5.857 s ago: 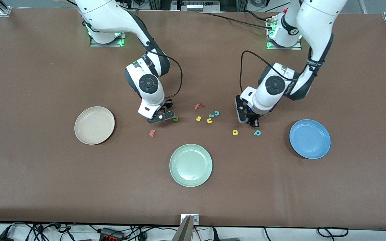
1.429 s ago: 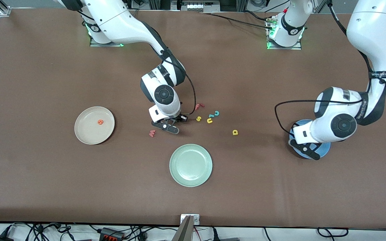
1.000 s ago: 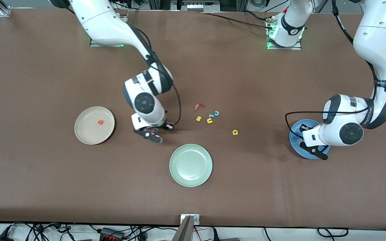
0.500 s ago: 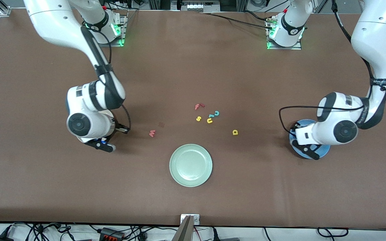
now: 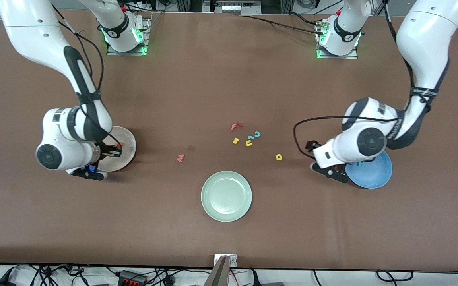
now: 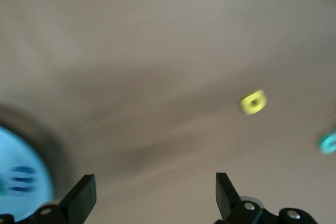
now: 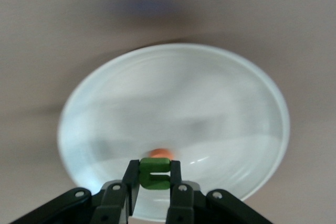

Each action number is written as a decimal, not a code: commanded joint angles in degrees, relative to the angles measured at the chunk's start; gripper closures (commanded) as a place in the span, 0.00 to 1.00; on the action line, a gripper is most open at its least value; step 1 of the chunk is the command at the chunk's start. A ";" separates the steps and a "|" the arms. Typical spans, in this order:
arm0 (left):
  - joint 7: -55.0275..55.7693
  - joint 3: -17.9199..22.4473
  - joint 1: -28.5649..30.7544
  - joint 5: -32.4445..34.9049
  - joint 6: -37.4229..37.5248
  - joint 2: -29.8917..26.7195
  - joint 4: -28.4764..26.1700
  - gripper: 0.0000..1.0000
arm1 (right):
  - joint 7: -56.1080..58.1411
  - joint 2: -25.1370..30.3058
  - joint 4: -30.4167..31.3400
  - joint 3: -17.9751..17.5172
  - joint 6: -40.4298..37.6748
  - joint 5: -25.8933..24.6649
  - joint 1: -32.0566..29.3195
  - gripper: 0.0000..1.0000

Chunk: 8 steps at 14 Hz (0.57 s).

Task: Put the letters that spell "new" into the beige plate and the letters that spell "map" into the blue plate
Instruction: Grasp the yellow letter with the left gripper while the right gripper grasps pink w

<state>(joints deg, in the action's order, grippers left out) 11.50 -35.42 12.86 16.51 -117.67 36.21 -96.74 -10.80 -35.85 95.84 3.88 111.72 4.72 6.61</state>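
Observation:
Next, my left gripper picks up the yellow a by its flat sides, to spell "map" in the blue plate (image 5: 376,176).
My right gripper (image 7: 155,174) is shut on the green n (image 7: 155,173) and hangs over the beige plate (image 7: 105,108). The orange e (image 7: 160,153) lies in that plate. In the front view this gripper (image 5: 90,173) is over the plate's (image 5: 127,153) left side. The salmon w (image 5: 180,158) and yellow a (image 5: 279,157) lie on the table. My left gripper (image 6: 152,198) is open and empty over bare table beside the blue plate (image 5: 376,176). The blue m (image 6: 22,178) lies in that plate (image 6: 37,171). The yellow a (image 6: 253,102) shows farther off. A teal bit (image 5: 359,163) peeks out under the left wrist.
A pale green plate (image 5: 226,196) sits nearest the camera at mid-table. A cluster of loose letters lies in the middle: a red f (image 5: 235,126), a yellow s (image 5: 235,140), a yellow u (image 5: 249,143) and a teal c (image 5: 257,134).
The right arm carried the green n from the letter cluster to over the beige plate. The left gripper opened over the blue plate and shifted off it toward the middle.

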 commanded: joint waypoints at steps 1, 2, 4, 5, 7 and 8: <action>18.06 0.26 -5.38 -0.43 -2.11 1.75 0.77 0.00 | 2.45 -0.53 0.32 -0.63 1.56 -1.72 -2.13 0.84; 21.26 0.17 -6.78 -0.60 -3.86 2.02 0.77 0.00 | 2.45 -0.62 0.32 -0.63 1.74 -2.17 -2.22 0.84; 28.01 0.70 -8.90 -0.34 -6.24 3.33 0.68 0.00 | 2.45 -0.88 0.58 -0.63 2.09 -2.17 -2.65 0.76; 32.84 0.70 -9.08 0.10 -7.30 5.00 0.68 0.03 | 2.45 -1.23 0.58 -0.63 2.10 -2.17 -3.09 0.59; 37.45 1.05 -10.48 0.01 -11.16 6.59 0.59 0.13 | 2.19 -0.98 0.14 -0.63 1.57 -2.17 -3.54 0.00; 37.37 1.75 -10.84 0.36 -11.35 7.38 0.59 0.18 | 1.75 -0.45 -0.12 -0.55 1.48 -2.17 -3.02 0.00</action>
<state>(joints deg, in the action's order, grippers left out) 46.54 -34.98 3.28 16.55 -127.70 41.85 -96.99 -8.80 -37.34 95.86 3.87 113.27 3.35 4.00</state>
